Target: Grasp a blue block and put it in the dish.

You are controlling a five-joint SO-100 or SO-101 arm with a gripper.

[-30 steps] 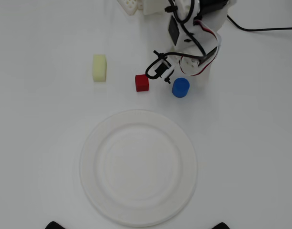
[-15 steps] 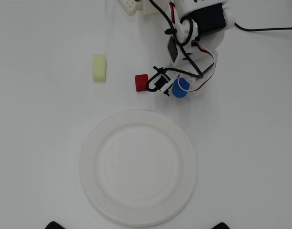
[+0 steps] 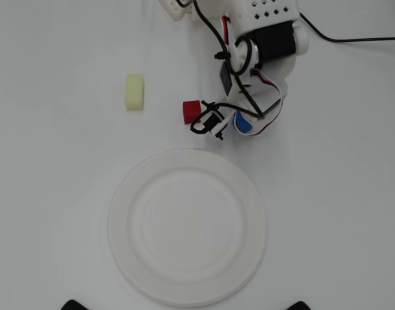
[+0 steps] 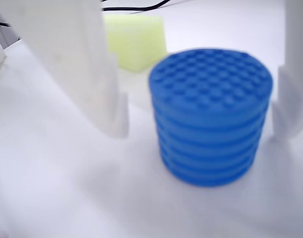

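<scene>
The blue block (image 4: 211, 119) is standing upright. My gripper will grab the block by its ribbed sides next, to put it in the dish.
The blue block (image 4: 211, 119), a short ribbed cylinder, stands upright on the white table between my two white fingers. The left finger (image 4: 92, 74) is a clear gap away from it. The right finger (image 4: 290, 109) is at its side, and I cannot tell if it touches. My gripper (image 4: 201, 131) is open around the block. In the overhead view the block (image 3: 244, 124) shows only partly under my gripper (image 3: 246, 127) and its cables. The dish (image 3: 123, 226), a large white plate, lies empty towards the bottom of the overhead view, below the block.
A red cube (image 3: 192, 111) sits just left of the arm's wrist in the overhead view. A pale yellow foam block (image 3: 135, 92) lies further left. A pale yellow foam block (image 4: 136, 39) shows behind the blue block in the wrist view. The arm's base (image 3: 268, 32) and cables are at the top.
</scene>
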